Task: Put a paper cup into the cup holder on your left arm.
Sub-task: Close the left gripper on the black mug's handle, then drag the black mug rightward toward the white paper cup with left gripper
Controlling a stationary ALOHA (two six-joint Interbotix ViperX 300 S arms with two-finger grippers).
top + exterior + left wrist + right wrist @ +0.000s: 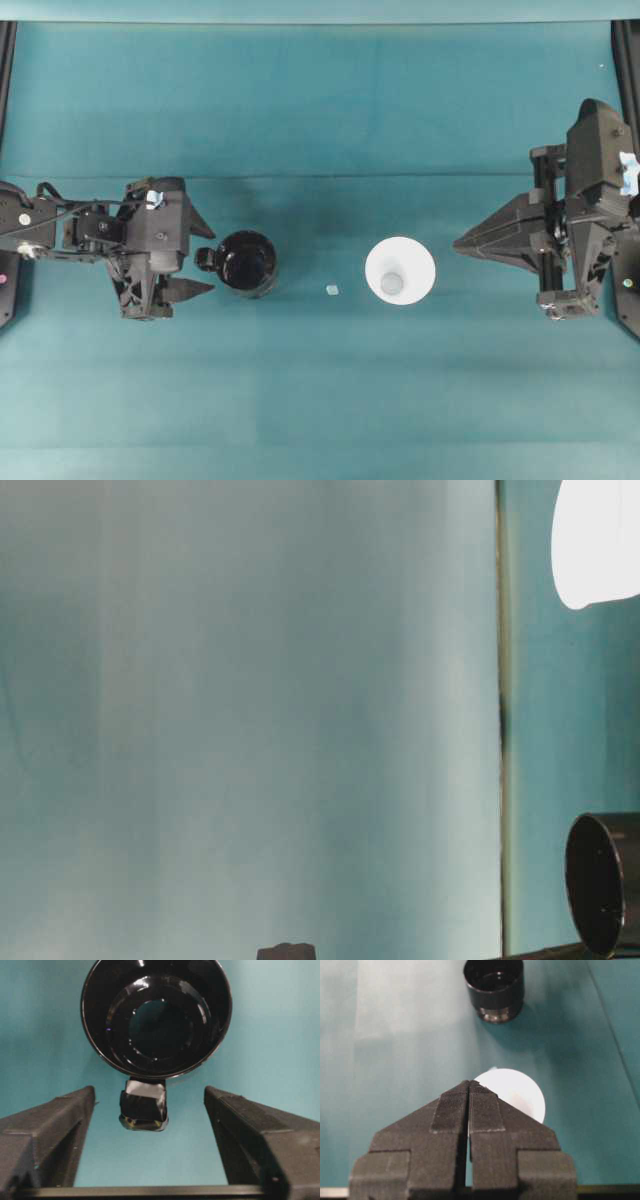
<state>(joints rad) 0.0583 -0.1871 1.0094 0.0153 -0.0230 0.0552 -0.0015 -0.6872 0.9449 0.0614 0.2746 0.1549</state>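
Note:
I will grab the cup holder by its stub handle point(207, 259) with my left gripper next, and that keeps the cup holder's opening point(247, 256) free for the paper cup.
The white paper cup point(400, 270) stands upright on the teal cloth, right of centre. It also shows in the right wrist view point(520, 1091). The glossy black cup holder point(247, 262) stands left of centre, and its stub handle point(144, 1105) points at my left gripper. My left gripper point(198, 259) is open, and the handle lies between its fingers point(50, 1130) without touching them. The holder's mouth point(156, 1015) is empty. My right gripper point(460, 243) is shut and empty, its tips point(470, 1083) well above the cup and off to its right.
A tiny pale scrap point(332, 290) lies on the cloth between the holder and the cup. The table-level view shows the cup point(600, 540) and the holder point(605, 880) at its right edge. Black frame rails run along both side edges.

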